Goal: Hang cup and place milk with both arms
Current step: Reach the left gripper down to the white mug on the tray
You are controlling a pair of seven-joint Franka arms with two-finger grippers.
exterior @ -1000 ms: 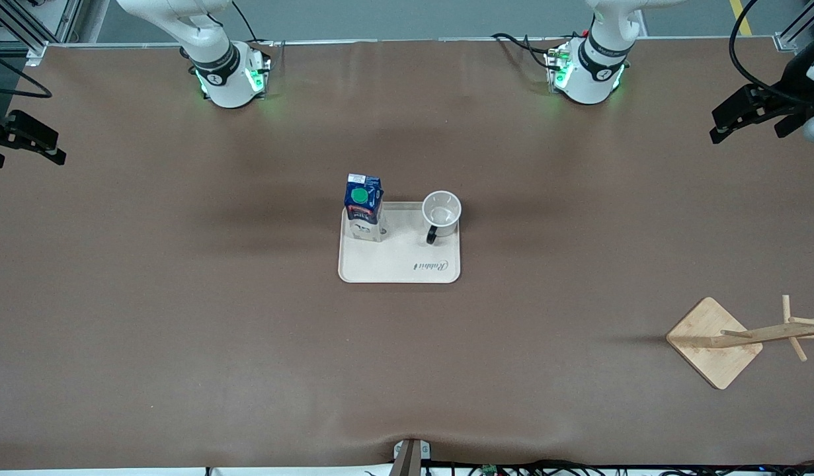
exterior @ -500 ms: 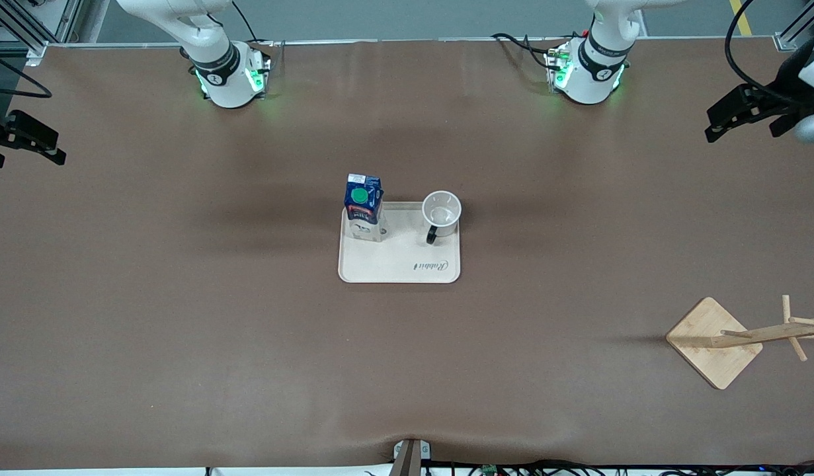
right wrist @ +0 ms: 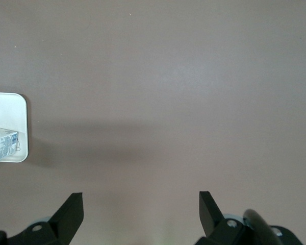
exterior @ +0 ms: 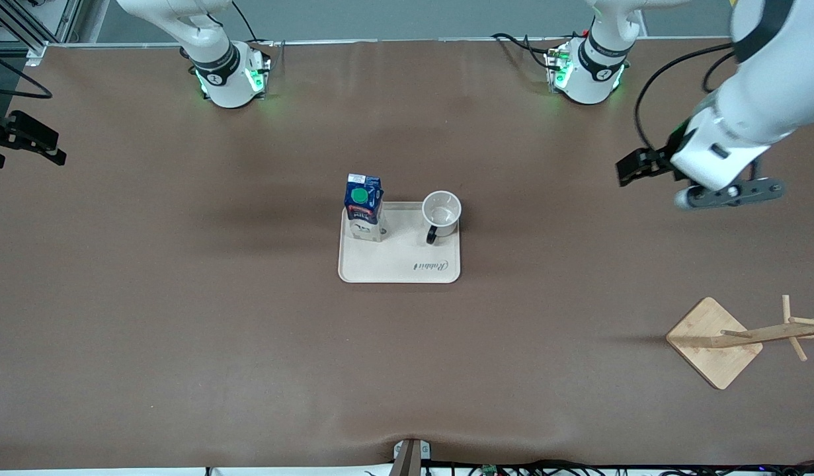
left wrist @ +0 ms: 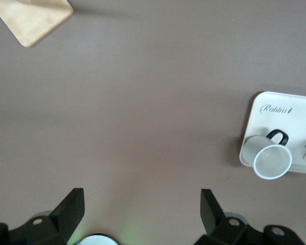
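Observation:
I should grab the white cup by its rim (exterior: 442, 194) with my left gripper next. Then it can hang on the mug rack (exterior: 745, 337).
The white cup (exterior: 441, 213) with its black handle stands upright on a cream tray (exterior: 400, 268) at the table's middle. The dark blue milk (exterior: 363, 205) with a green cap stands upright on the same tray, toward the right arm's end. My left gripper (exterior: 635, 168) is open and empty, above bare table between the tray and the left arm's end. Its wrist view shows the open gripper (left wrist: 141, 209), the cup (left wrist: 268, 159) and the tray (left wrist: 290, 109). My right gripper (exterior: 26, 142) waits open at the right arm's end; its wrist view (right wrist: 141, 209) shows the milk (right wrist: 2, 145).
A wooden mug rack (exterior: 714, 340) with a square base and pegs stands near the front camera at the left arm's end; its base corner shows in the left wrist view (left wrist: 33, 18). Brown mat covers the table.
My left arm has swung in from the table's edge toward the tray, and more of it shows now. The right arm, cup and milk have not moved.

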